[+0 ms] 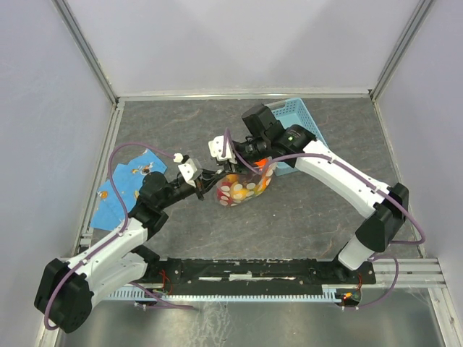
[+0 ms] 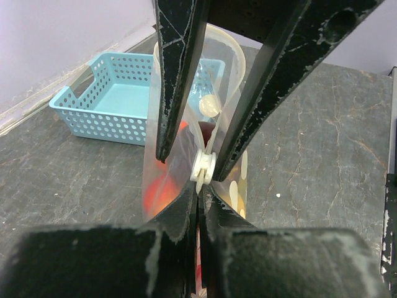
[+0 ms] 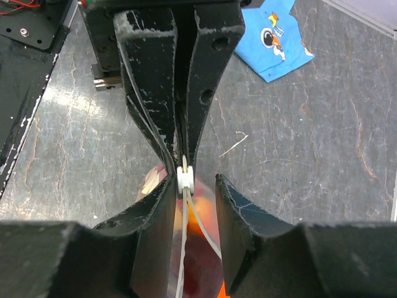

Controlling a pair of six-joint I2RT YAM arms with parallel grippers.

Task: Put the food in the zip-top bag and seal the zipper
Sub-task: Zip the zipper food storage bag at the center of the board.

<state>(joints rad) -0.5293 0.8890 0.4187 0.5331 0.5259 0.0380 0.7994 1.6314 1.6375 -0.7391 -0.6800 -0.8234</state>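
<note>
The small white slider [image 3: 185, 179] lies between my open fingers, though nearer one, so my right gripper closes next. Closing now would catch it.
The zip-top bag [image 1: 242, 189] stands upright at the middle of the table, clear with white spots. The food [image 1: 233, 179] shows inside it as red, orange and dark shapes [image 3: 198, 248]. My left gripper [image 2: 200, 189] is shut on the zipper [image 2: 205, 139] at the bag's top edge, just behind a small white slider [image 2: 203, 169]. My right gripper [image 3: 193, 180] faces it from the other side. Its jaws are open and straddle the zipper strip [image 3: 205, 226] right at the slider [image 3: 185, 179], with a gap on one side. In the top view the two grippers [image 1: 215, 176] [image 1: 249, 168] meet over the bag.
A light-blue perforated basket [image 1: 293, 116] stands behind the bag at the back right, also seen in the left wrist view [image 2: 118, 99]. A blue printed cloth [image 1: 123, 189] lies at the left, near the table's edge. Metal rails run along the table's sides.
</note>
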